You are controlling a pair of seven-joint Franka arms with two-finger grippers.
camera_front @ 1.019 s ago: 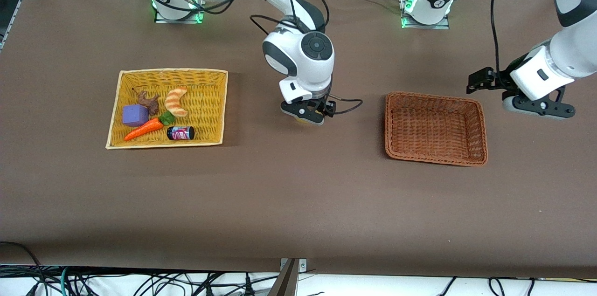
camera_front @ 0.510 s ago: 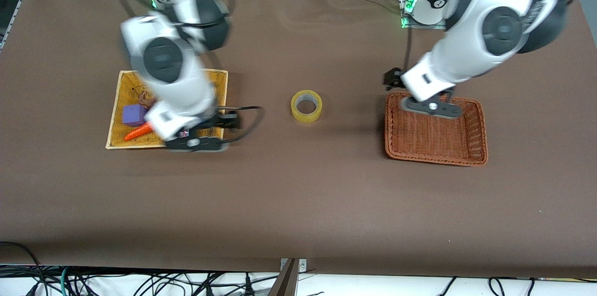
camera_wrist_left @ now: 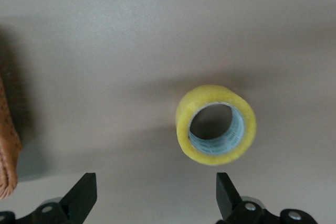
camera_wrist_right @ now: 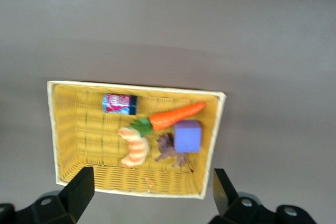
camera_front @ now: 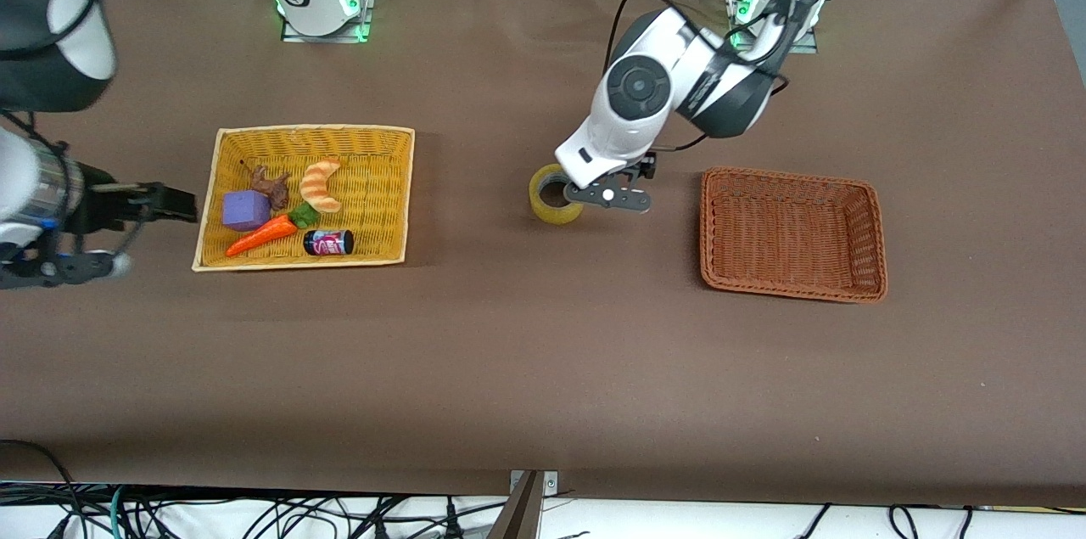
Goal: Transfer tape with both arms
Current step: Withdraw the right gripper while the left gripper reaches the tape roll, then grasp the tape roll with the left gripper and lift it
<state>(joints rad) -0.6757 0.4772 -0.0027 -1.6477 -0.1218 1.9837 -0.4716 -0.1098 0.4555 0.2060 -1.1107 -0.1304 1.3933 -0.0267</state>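
Next, my left gripper grabs the tape by its ring's side [camera_front: 541, 194] and carries it over to the brown basket.
The tape [camera_front: 551, 218], a yellowish ring with a grey core, lies flat on the table between the two baskets. It also shows in the left wrist view [camera_wrist_left: 207, 94]. My left gripper [camera_front: 607, 198] is over the table right beside the tape, on the side toward the brown basket, and partly covers the ring. It is open and empty [camera_wrist_left: 155, 182]; the tape lies just outside the gap, ahead of one fingertip. My right gripper [camera_front: 59, 267] is over the table past the yellow basket, toward the right arm's end. It is open and empty [camera_wrist_right: 152, 192].
The yellow basket [camera_front: 314, 130] holds a striped croissant toy [camera_front: 321, 185], a purple cube [camera_front: 245, 210], a carrot [camera_front: 259, 237], a small can [camera_front: 328, 243] and a brown figure. The brown wicker basket [camera_front: 793, 293] stands empty toward the left arm's end; its corner shows in the left wrist view [camera_wrist_left: 6, 166].
My right gripper let go of the tape mid-table and swung away past the yellow basket. My left arm moved in over the brown basket to beside the tape.
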